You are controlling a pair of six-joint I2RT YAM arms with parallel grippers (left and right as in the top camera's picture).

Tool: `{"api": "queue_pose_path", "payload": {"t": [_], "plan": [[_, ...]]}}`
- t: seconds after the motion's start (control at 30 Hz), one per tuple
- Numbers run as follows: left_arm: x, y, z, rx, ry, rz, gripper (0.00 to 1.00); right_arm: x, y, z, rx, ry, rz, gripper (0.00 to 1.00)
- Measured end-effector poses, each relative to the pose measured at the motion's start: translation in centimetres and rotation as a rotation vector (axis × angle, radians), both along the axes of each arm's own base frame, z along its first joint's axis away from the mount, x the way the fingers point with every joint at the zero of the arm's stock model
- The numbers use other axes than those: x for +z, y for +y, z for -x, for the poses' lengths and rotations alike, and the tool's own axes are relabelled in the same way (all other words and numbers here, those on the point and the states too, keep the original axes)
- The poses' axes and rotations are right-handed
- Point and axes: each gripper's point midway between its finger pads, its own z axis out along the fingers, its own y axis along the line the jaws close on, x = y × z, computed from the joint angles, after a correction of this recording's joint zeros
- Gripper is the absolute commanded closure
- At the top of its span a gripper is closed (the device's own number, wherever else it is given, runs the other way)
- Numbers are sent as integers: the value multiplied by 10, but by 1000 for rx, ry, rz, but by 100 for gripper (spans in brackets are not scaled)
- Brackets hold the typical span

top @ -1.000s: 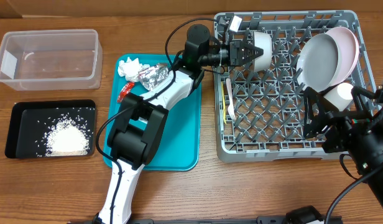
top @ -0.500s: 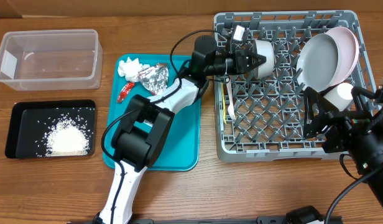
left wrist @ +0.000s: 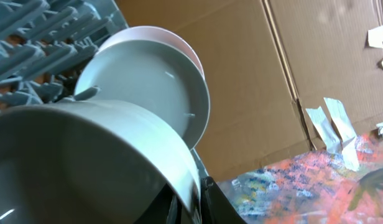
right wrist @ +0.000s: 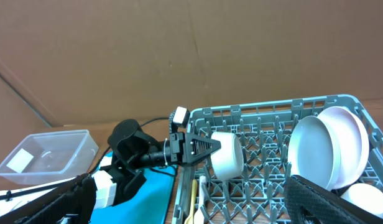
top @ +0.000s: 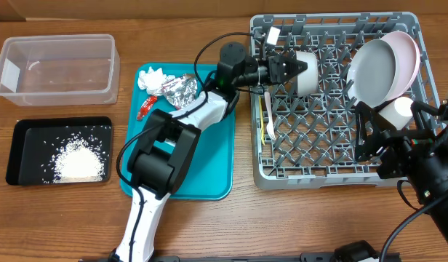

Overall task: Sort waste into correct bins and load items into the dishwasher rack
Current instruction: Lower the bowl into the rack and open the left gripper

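The small white bowl [top: 306, 62] is on its side over free rack wires and would land there. My left gripper should open now.
My left gripper [top: 288, 67] is shut on the rim of the small white bowl [top: 306, 62] and holds it on its side over the back left of the dishwasher rack [top: 333, 169]. In the left wrist view the fingers [left wrist: 193, 202] pinch the bowl's rim [left wrist: 86, 155]. The grey dish [top: 372, 73] and the pink plate [top: 409, 51] stand upright at the rack's back right, with the white cup [top: 400, 109] below them. The yellow spoon [top: 261, 116] and the white fork [top: 270, 122] lie along the rack's left side. My right gripper [top: 371, 142] is open and empty beside the cup.
The teal tray [top: 202, 156] holds the crumpled napkin [top: 153, 77], the foil wrapper [top: 180, 89] and the red packet [top: 145, 108]. The clear tub [top: 57, 67] stands at the back left. The black tray [top: 28, 138] in front of it holds the rice heap [top: 78, 161].
My left gripper has shifted slightly with the bowl over the rack's back left corner, downward. The right arm has not moved.
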Motion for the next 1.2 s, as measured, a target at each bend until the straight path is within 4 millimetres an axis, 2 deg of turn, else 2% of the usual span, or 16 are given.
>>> {"api": "queue_pose_path", "payload": {"t": [0.1, 0.23, 0.3, 0.33, 0.6, 0.67, 0.73, 0.83, 0.9, 1.1, 1.2], "plan": [[-3, 3, -1, -3, 15, -8, 91, 0, 0, 0, 0, 1, 0, 0], [-4, 4, -2, -5, 17, -9, 84, 0, 0, 0, 0, 1, 0, 0], [-4, 4, -1, -9, 17, -10, 76, 0, 0, 0, 0, 0, 0, 0], [-4, 4, 0, -12, 18, -10, 69, 0, 0, 0, -1, 0, -1, 0], [-8, 8, 1, -33, 37, -20, 63, 0, 0, 0, 0, 1, 0, 0], [-8, 11, 0, -33, 36, -20, 62, 0, 0, 0, 0, 0, 0, 0], [-8, 14, -1, -40, 37, -21, 54, 0, 0, 0, 0, 0, 0, 0], [-8, 23, -4, -50, 37, -21, 50, 0, 0, 0, 0, 0, 0, 0], [-8, 32, -8, -50, 36, -20, 44, 0, 0, 0, 0, 0, 0, 0], [11, 53, -14, -56, -81, 24, 54, 0, 0, 0, 0, 0, 0, 0], [12, 60, -17, -55, -84, 24, 56, 0, 0, 0, 0, 0, 0, 0]]}}
